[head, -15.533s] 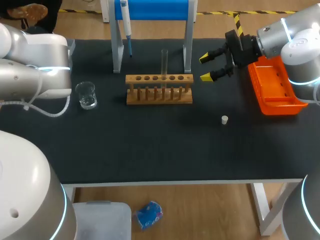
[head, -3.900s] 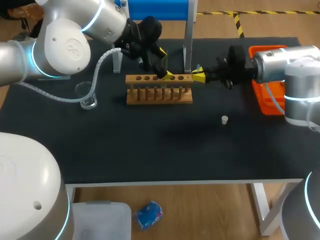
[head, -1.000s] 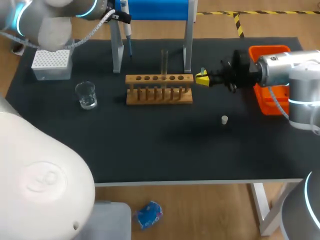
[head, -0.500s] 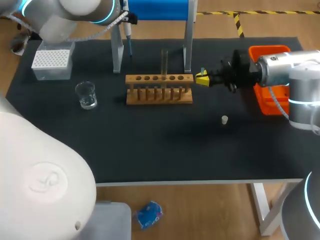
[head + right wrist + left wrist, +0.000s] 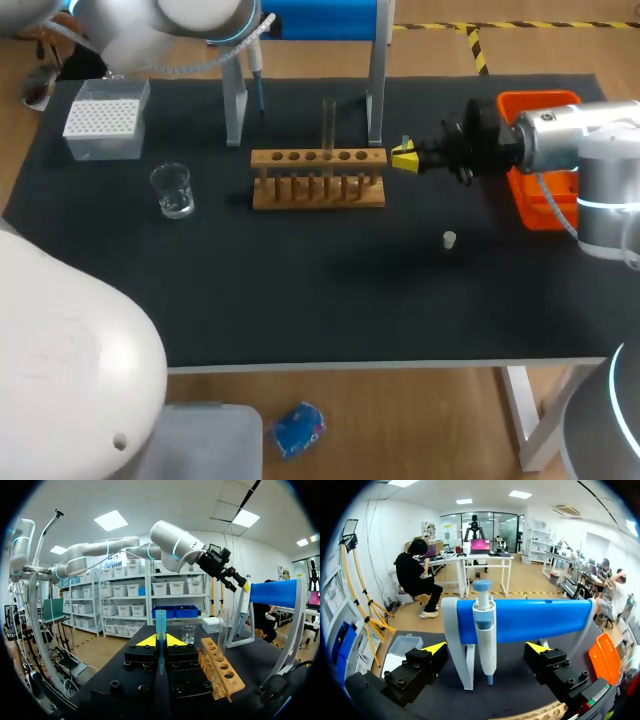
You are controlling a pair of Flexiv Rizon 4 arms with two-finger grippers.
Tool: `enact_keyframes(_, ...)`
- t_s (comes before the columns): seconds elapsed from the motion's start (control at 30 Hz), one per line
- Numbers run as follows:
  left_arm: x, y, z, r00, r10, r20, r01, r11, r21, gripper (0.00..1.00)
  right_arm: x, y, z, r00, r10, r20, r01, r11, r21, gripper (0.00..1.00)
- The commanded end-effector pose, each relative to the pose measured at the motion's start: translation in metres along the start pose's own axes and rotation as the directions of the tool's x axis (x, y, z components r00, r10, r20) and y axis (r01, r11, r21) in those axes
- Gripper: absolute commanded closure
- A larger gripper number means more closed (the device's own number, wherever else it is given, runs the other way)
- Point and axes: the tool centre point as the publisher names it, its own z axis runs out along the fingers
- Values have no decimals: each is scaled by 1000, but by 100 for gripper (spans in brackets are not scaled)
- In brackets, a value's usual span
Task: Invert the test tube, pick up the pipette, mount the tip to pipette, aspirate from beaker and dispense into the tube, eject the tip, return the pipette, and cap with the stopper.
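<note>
My left gripper is to grab the pipette next by its white lower body [image 5: 488, 652], where both sides are open, because the pipette's blue top hangs against the stand's bar [image 5: 535, 619].
The blue-and-white pipette [image 5: 485, 630] hangs on the blue stand [image 5: 530, 620]. My left gripper [image 5: 487, 652] is open, level with the pipette's lower body, one finger to each side and short of touching it. In the head view the pipette [image 5: 257, 72] hangs at the table's back. The glass test tube [image 5: 328, 125] stands upright in the wooden rack [image 5: 318, 180]. My right gripper [image 5: 404, 158] hovers just right of the rack, shut on a blue pipette tip [image 5: 160, 630]. The beaker [image 5: 173, 190] sits left of the rack. A white stopper [image 5: 450, 239] lies on the mat.
A tip box [image 5: 104, 120] stands at the back left. An orange tray [image 5: 540, 195] sits at the right edge under my right arm. The stand's legs [image 5: 234, 100] rise behind the rack. My left arm [image 5: 180, 25] crosses the back left corner.
My left arm has swung right along the table's back, toward the pipette stand. The right arm has moved a little and its gripper has shut on the tip.
</note>
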Motion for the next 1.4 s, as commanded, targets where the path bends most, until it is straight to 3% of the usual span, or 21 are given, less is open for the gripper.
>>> enact_keyframes(0.03,7,2,-5,999,-14,38,13,1000,6,0,1,0,0,1000,-1,0,1,1000,1,100)
enact_keyframes(0.53,18,0,5,995,-80,63,79,997,22,0,1,0,0,1000,-1,0,1,1000,1,100)
enact_keyframes(1.4,10,-3,21,993,-109,54,103,989,103,0,1,0,0,1000,-1,0,1,1000,1,100)
